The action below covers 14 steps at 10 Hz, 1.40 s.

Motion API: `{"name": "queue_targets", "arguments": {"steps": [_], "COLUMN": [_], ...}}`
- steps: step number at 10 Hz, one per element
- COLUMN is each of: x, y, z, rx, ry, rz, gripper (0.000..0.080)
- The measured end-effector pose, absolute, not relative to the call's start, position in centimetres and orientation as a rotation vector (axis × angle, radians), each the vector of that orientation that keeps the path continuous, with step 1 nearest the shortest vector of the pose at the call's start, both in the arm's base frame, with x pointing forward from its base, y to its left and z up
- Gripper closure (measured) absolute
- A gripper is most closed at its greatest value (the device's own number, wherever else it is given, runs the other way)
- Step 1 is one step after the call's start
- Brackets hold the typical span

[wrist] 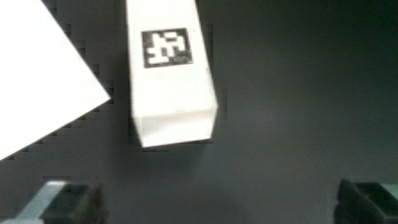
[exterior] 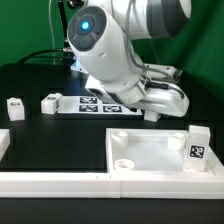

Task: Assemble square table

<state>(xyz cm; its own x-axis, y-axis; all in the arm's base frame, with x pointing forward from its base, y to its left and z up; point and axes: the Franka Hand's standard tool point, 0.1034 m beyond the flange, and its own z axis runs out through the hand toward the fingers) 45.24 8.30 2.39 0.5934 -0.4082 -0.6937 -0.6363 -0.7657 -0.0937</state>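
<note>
My gripper moves toward the near end of the leg (wrist: 176, 130), before it closes, since my fingers stop short of that end in the wrist view.
The white square tabletop (exterior: 150, 152) lies at the front on the exterior view's right, rim up, with round corner sockets. One tagged white leg (exterior: 198, 147) stands at its right edge. Two more legs (exterior: 14, 108) (exterior: 50, 101) lie on the black table at the left. My gripper (exterior: 150, 114) hangs low just behind the tabletop. In the wrist view it (wrist: 214, 205) is open and empty, with both fingertips (wrist: 59, 200) wide apart. Another tagged white leg (wrist: 175, 70) lies on the black surface ahead of them, not touched.
The marker board (exterior: 100, 103) lies behind the arm. A long white border rail (exterior: 90, 184) runs along the front edge. A white piece (exterior: 3, 146) sits at the far left. A flat white corner (wrist: 45, 85) lies beside the leg in the wrist view.
</note>
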Motion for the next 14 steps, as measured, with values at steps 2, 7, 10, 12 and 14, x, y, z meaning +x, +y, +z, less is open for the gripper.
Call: {"name": "queue_targets", "arguments": {"steps": [2, 7, 10, 12, 14], "x": [45.2, 41.1, 40.4, 40.4, 40.4], "y": [8.1, 8.7, 9.4, 9.3, 9.3], "z": [2.3, 0.7, 0.4, 0.4, 0.3], "rx": [-2.489, -2.405, -2.388, -2.387, -2.387], "ry": [0.851, 0.897, 0.916, 0.917, 0.918], "rz": [0.964, 1.055, 1.075, 1.074, 1.074], "gripper": [0.015, 0.015, 0.015, 0.0388, 0.0511]}}
